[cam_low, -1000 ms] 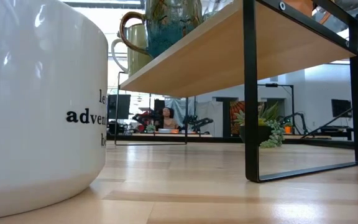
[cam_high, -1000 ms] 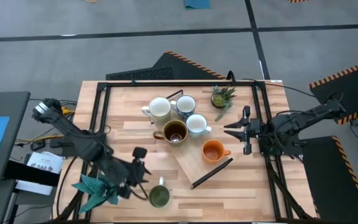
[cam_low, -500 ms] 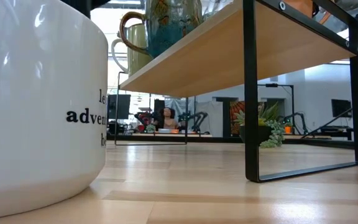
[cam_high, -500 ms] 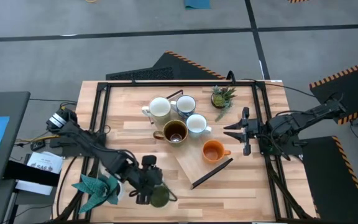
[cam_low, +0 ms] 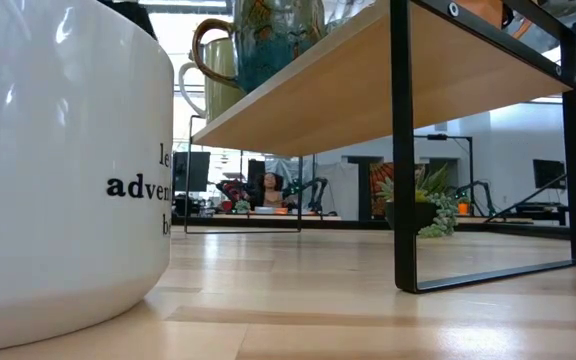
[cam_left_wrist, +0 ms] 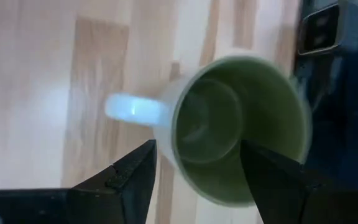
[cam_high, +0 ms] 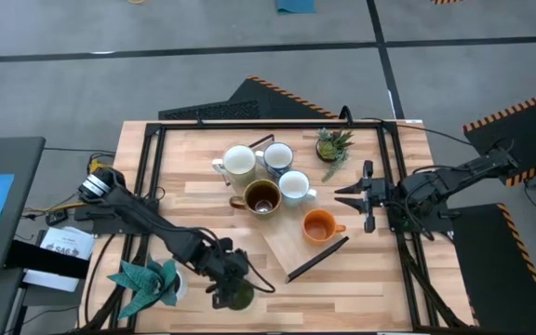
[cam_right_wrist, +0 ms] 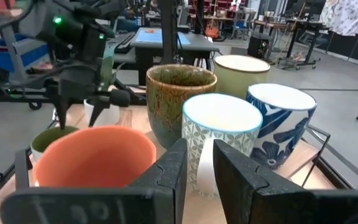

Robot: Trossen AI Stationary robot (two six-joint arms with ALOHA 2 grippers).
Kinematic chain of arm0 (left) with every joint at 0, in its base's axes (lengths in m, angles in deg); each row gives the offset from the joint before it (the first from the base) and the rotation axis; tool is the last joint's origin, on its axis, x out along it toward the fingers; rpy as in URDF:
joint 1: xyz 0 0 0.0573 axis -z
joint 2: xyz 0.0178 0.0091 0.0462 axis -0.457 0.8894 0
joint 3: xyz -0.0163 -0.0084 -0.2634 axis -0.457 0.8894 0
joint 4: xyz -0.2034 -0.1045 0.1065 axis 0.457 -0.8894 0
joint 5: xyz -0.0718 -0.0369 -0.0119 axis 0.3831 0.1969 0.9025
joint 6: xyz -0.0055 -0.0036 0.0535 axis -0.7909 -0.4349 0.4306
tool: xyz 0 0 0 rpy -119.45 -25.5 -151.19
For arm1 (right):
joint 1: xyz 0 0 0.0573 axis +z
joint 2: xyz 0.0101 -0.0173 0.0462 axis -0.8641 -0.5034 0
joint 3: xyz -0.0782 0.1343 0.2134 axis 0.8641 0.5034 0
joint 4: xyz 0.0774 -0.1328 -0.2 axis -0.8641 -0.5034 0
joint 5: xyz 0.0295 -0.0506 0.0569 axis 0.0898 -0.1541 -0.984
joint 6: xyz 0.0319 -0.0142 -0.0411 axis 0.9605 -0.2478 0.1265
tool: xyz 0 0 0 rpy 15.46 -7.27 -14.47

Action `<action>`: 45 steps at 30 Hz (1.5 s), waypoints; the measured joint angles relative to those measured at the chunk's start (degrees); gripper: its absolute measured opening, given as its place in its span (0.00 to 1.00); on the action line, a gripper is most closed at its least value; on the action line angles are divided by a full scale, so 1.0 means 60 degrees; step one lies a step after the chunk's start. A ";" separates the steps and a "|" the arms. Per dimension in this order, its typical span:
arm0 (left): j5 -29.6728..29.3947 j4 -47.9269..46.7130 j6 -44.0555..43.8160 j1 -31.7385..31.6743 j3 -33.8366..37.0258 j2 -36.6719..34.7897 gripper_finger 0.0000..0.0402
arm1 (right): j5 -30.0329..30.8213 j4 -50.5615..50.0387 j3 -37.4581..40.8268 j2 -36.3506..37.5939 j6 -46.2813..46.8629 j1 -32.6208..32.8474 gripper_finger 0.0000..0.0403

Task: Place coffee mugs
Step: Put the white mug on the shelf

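I need to grab the green mug by its rim (cam_left_wrist: pixel 175 138) beside its handle with my left gripper next, to place it among the others on the wooden shelf.
The green mug (cam_high: pixel 241 298) (cam_left_wrist: pixel 238 124) stands upright on the table near its near edge, its handle (cam_left_wrist: pixel 132 109) sticking out sideways. My left gripper (cam_high: pixel 224 279) (cam_left_wrist: pixel 197 177) hangs open right above it, pointing down. One finger (cam_left_wrist: pixel 272 180) is over the mug's opening and the other (cam_left_wrist: pixel 120 183) is outside the wall beside the handle. The cream (cam_high: pixel 238 160), blue-patterned (cam_high: pixel 278 155), pale patterned (cam_high: pixel 294 186), dark brown (cam_high: pixel 261 197) and orange (cam_high: pixel 318 225) mugs stand grouped mid-table. My right gripper (cam_high: pixel 344 195) (cam_right_wrist: pixel 199 162) waits by the right edge, open by a narrow gap, pointing at the group. My left gripper straddles the green mug's wall (cam_left_wrist: pixel 173 134) next to the handle from above, one finger over the hollow and one outside. Whether either finger touches the wall, I cannot tell. The mug stands on the table.
A black-framed rack (cam_high: pixel 156 167) holds the grouped mugs on its raised wooden shelf (cam_low: pixel 348 90). A spiky potted plant (cam_high: pixel 333 144) stands at the far right. The teal paper plant (cam_high: pixel 142 284) sits left of the green mug. A lettered white mug (cam_low: pixel 58 170) fills the low view's left.
My left gripper has moved toward the table's right and near edge, from beside the teal paper plant to directly above the green mug, covering its handle in the high view. The mug has stayed where it was.
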 joint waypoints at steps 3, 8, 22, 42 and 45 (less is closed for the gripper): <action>0.0371 0.0026 -0.0256 0.0002 0.0015 0.0294 0.54 | 0.0000 0.0058 -0.0004 -0.0070 -0.0011 0.0000 0.26; 0.0238 0.0095 -0.0593 -0.0013 -0.0004 0.0497 0.54 | 0.0000 0.0001 -0.0002 -0.0208 -0.0011 0.0000 0.26; 0.0042 -0.0405 -0.0849 -0.0038 0.0300 0.0475 0.10 | 0.0027 0.0045 -0.0004 -0.0370 -0.0010 0.0000 0.25; -0.0892 -0.2070 0.0937 -0.0078 -0.2452 -0.0347 0.00 | 0.0036 0.0068 -0.0004 -0.0370 -0.0004 0.0000 0.26; -0.1472 -0.2112 0.2300 -0.0082 -0.3536 -0.0343 0.00 | 0.0036 0.0069 -0.0004 -0.0370 -0.0001 0.0000 0.25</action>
